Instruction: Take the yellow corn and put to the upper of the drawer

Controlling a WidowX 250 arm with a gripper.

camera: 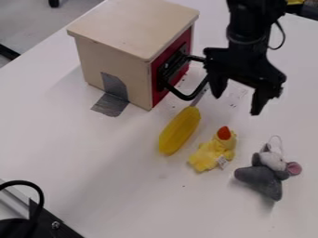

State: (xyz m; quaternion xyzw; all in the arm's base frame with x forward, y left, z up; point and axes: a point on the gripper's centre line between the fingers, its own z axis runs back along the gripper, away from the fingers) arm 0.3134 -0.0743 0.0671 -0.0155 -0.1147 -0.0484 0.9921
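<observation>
My gripper will next grab the yellow corn (180, 130) by its plump yellow body to put it on the top of the drawer.
My gripper (237, 103) hangs at the upper right, open, its two fingers apart with nothing between them. It is above and to the right of the yellow corn (180, 130), not touching it. The corn lies on the white table at a slant, its thin stem end pointing up toward the box handle. The wooden drawer box (133, 23) stands at the upper left, with a pale flat top and a red front (175, 62) facing right. A black handle (186, 95) sticks out from that front, close to the gripper's left finger.
A yellow chick toy (213, 151) lies right of the corn, and a grey mouse toy (266, 175) is at the lower right. Silver tape (113, 103) fixes the box to the table (118, 172). Black equipment with a cable (37, 218) sits at the lower left corner.
</observation>
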